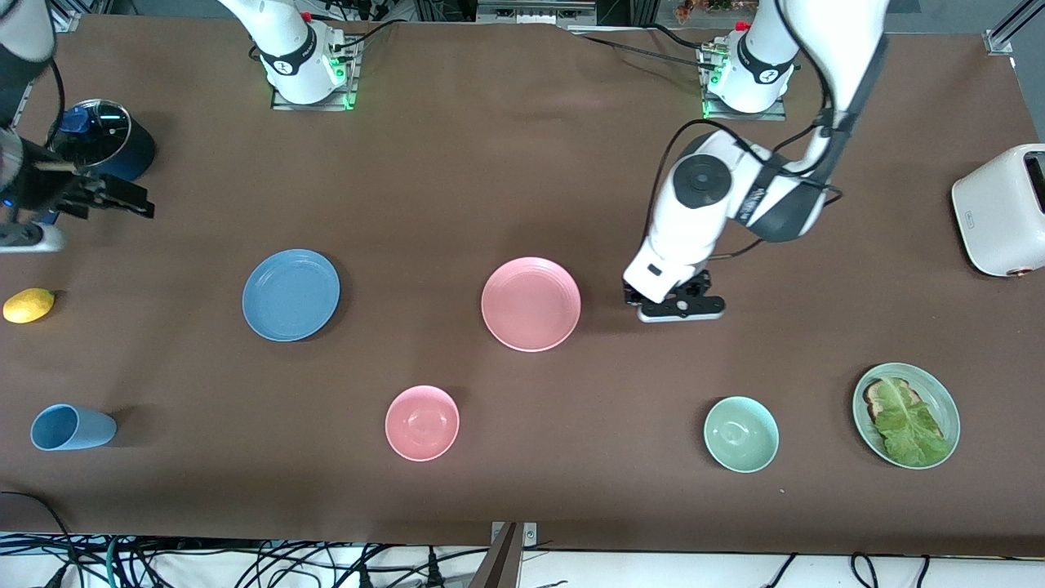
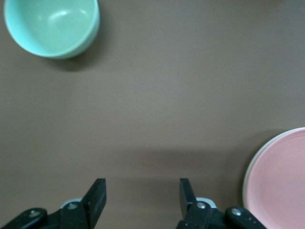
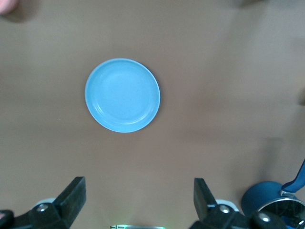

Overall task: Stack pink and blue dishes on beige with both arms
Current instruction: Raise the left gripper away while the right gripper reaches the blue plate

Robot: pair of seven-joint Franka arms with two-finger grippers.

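Note:
My right gripper picks up the blue plate by its rim (image 1: pixel 256 265) next, to stack it onto the pink plate (image 1: pixel 531 304).
The pink plate (image 1: pixel 531 304) lies mid-table; in the left wrist view the beige plate under it shows as a thin light rim. The blue plate (image 1: pixel 291 294) lies bare toward the right arm's end, and the right wrist view shows the blue plate (image 3: pixel 123 95) too. My left gripper (image 1: pixel 682 309) hangs low over bare table beside the pink plate, toward the left arm's end. That left gripper (image 2: pixel 142 195) is open and holds nothing. My right gripper (image 1: pixel 135 202) hovers by the pot; the right gripper (image 3: pixel 138 195) is open and holds nothing.
A dark blue pot with a glass lid (image 1: pixel 102 135) stands at the right arm's end. A lemon (image 1: pixel 28 305), blue cup (image 1: pixel 72 427), pink bowl (image 1: pixel 422 422), green bowl (image 1: pixel 740 434) and green plate with toast and lettuce (image 1: pixel 937 392) lie nearer the front camera. A white toaster (image 1: pixel 1000 208) stands at the left arm's end.

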